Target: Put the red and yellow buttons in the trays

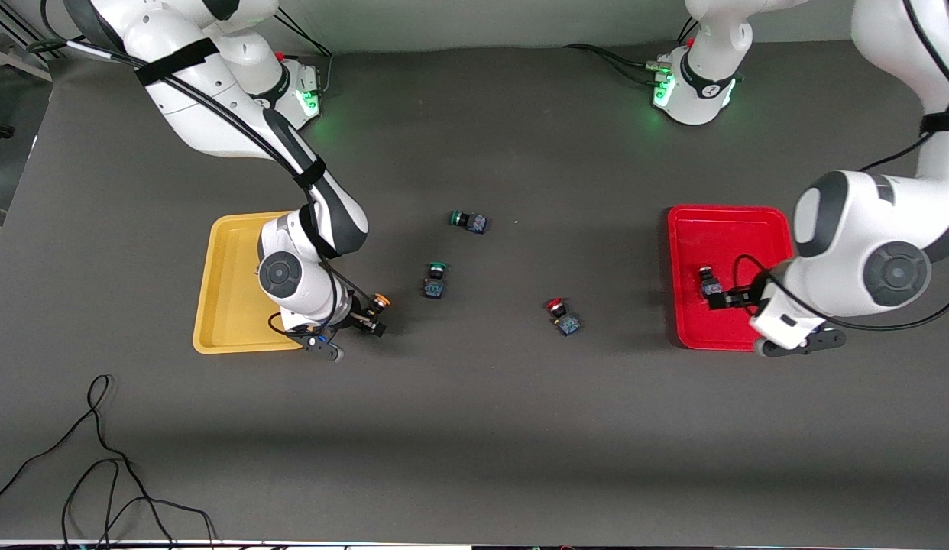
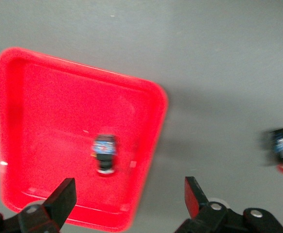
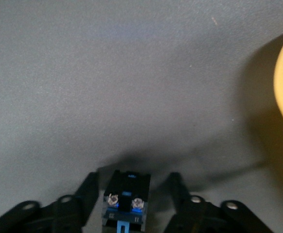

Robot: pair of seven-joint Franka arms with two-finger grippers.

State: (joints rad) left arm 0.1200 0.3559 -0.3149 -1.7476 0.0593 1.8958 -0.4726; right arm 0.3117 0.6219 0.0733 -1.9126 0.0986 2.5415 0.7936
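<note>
I should grab the red-capped button by its blue contact-block body (image 1: 568,325) with my left gripper next. Then it can go in the red tray (image 1: 719,237).
My right gripper (image 1: 365,321) is low beside the yellow tray (image 1: 230,290), at the corner nearest the front camera. Its fingers (image 3: 89,190) stand either side of a yellow-capped button (image 1: 378,303), with small gaps; the button's terminal end shows in the right wrist view (image 3: 126,200). My left gripper (image 1: 730,299) is open and empty above the red tray (image 1: 719,237). One button (image 1: 708,283) lies in that tray, also seen in the left wrist view (image 2: 105,153). A red-capped button (image 1: 564,315) lies on the table between the trays. The other yellow button is out of view.
Two green-capped buttons (image 1: 468,221) (image 1: 436,279) lie mid-table, farther from the front camera than the red one. Loose black cables (image 1: 100,473) lie near the front edge at the right arm's end. The arm bases stand along the back edge.
</note>
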